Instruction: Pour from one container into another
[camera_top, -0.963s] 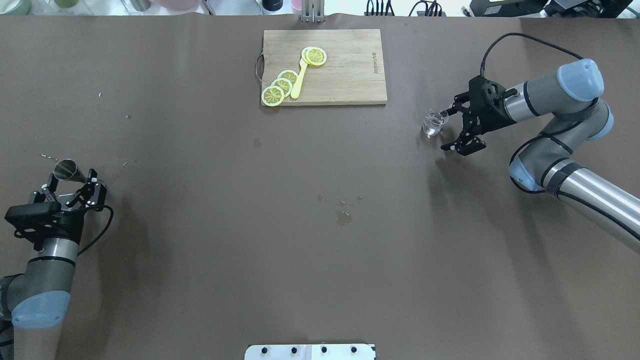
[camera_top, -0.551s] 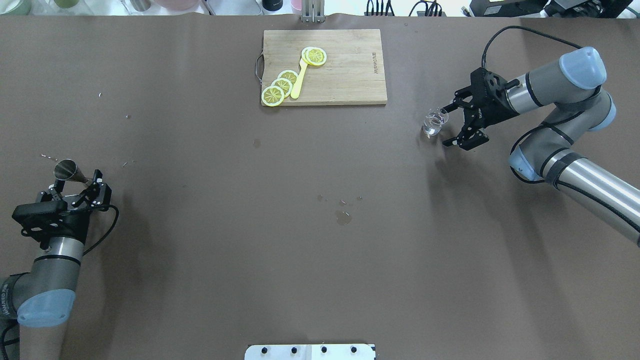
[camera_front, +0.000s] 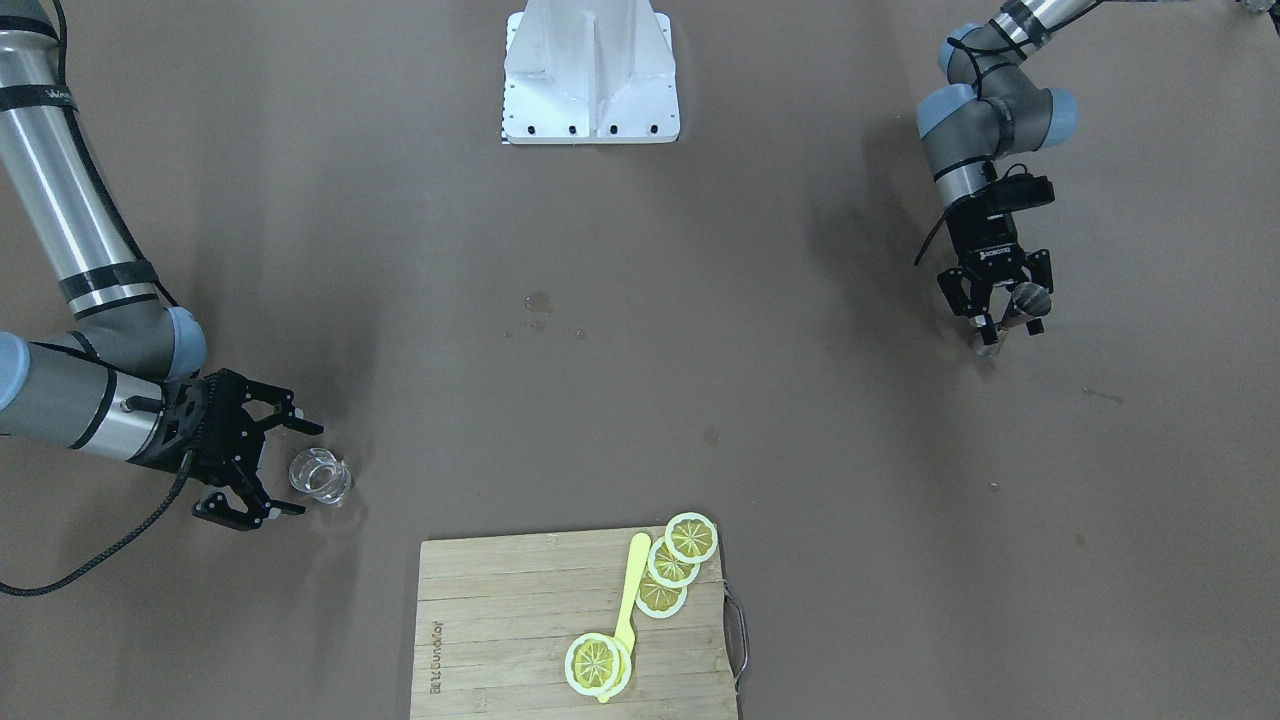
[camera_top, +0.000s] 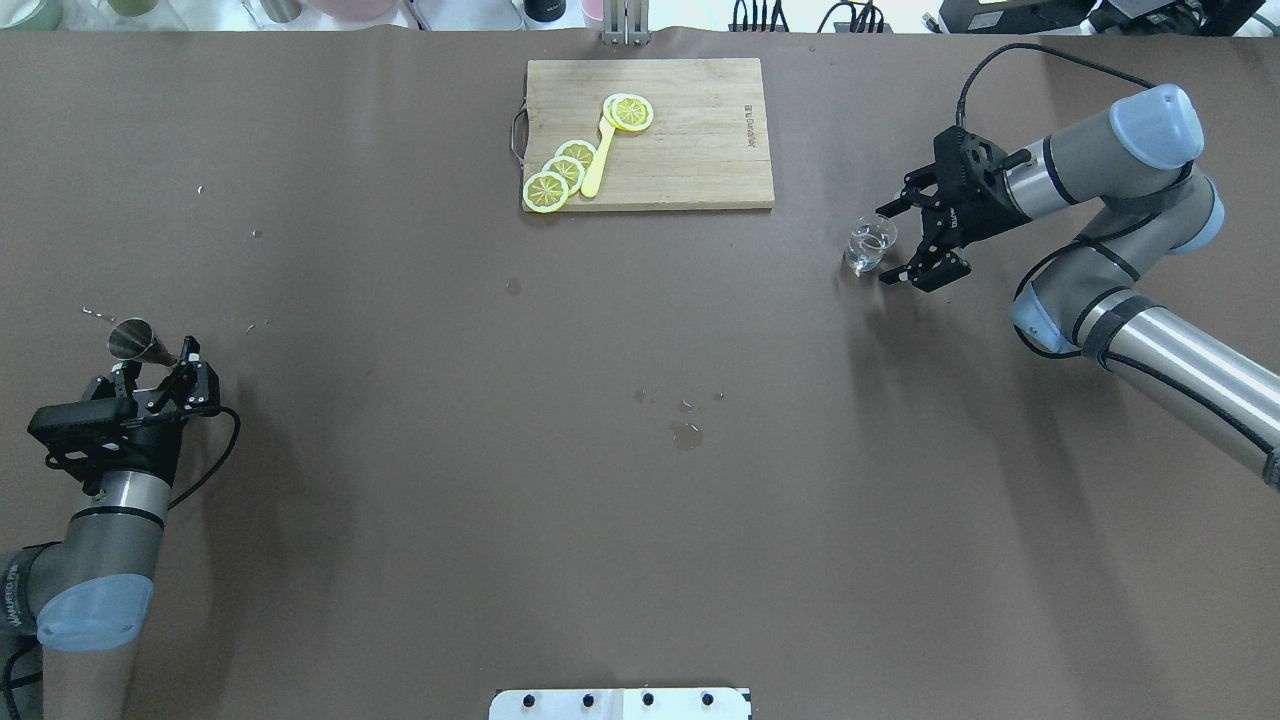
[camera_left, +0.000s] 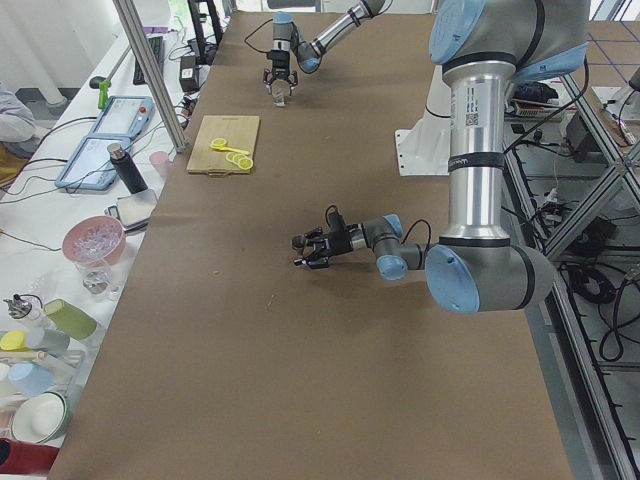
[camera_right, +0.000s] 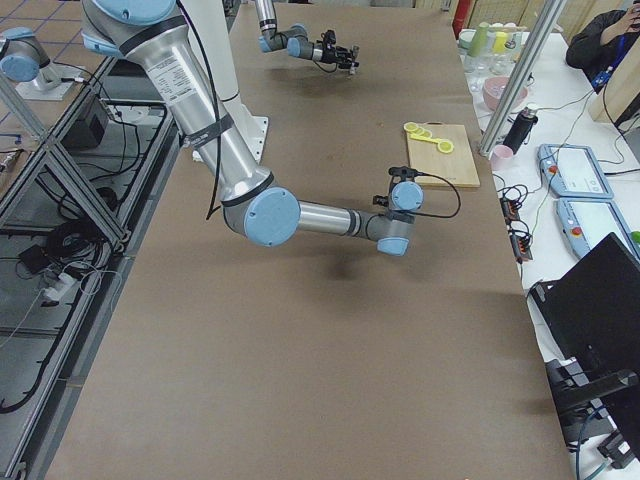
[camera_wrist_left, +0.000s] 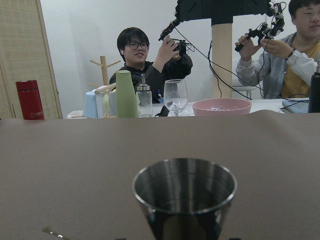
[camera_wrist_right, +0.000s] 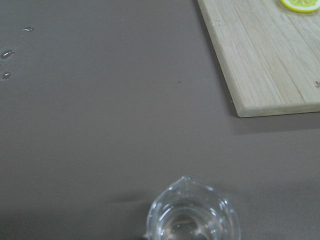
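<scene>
I need to grip the cup by its round side with my right gripper. This keeps the clear glass cup's pouring edge free to pour.
The clear glass cup stands upright on the brown table, right of the cutting board, with a little liquid in it. My right gripper is open. Its fingertips reach either side of the cup's near edge without gripping it. In the right wrist view the cup sits at the bottom centre, lip pointing away. The steel jigger stands at the far left. My left gripper is open, low at the table, with its fingers flanking the jigger's lower half. In the left wrist view the jigger fills the lower middle, and it looks empty.
A wooden cutting board at the back centre carries lemon slices and a yellow utensil. Water drops mark the table's middle. The robot's white base plate sits at the near edge. Operators and several cups line the far side.
My right gripper has moved in toward the glass cup, so its open fingers now reach the cup's sides. My left gripper has crept forward around the jigger. Both containers stayed put.
</scene>
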